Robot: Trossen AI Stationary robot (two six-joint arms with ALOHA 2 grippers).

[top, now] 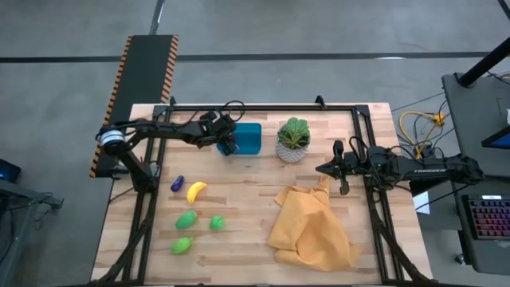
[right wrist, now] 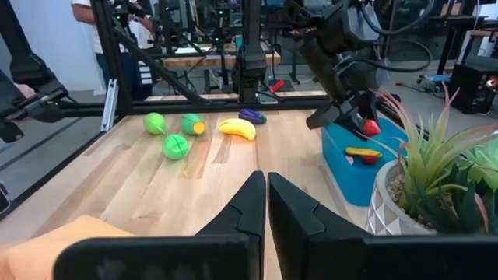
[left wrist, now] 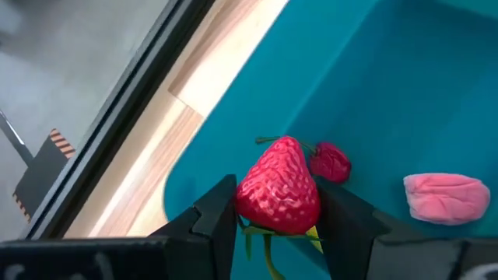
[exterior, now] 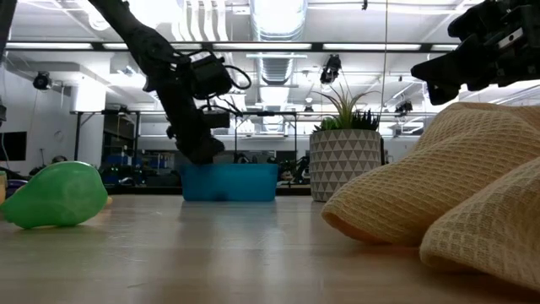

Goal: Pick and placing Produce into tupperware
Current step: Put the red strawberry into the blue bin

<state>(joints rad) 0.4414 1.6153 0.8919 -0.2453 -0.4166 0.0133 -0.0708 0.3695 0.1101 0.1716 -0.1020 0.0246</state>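
Observation:
The strawberry (left wrist: 278,190) sits low inside the tupperware's sides in the left wrist view, so my left gripper opens now, and the strawberry would stay inside.
My left gripper (top: 229,147) hangs over the left end of the teal tupperware (top: 249,139) and is shut on a red toy strawberry (left wrist: 278,190). A small red berry (left wrist: 331,162) and a pink piece (left wrist: 446,198) lie on the tupperware's floor. On the table to the near left lie a yellow banana (top: 196,190), a purple piece (top: 177,183) and three green pieces (top: 186,218) (top: 217,223) (top: 182,245). My right gripper (right wrist: 266,190) waits shut at the table's right side, above the cloth's far edge. My left gripper pinches the strawberry by its two sides (left wrist: 253,198) between its two fingers (left wrist: 214,218). The fingers slant down from the table's left. The strawberry (right wrist: 370,126) is lifted clear, just above the tupperware's left end, with its green leaves back between the fingers.
A leafy plant in a white patterned pot (top: 294,140) stands just right of the tupperware. A crumpled yellow cloth (top: 311,225) covers the near right of the table. A black frame rail (top: 263,107) runs along the table's far edge. Bare wood lies between produce and cloth.

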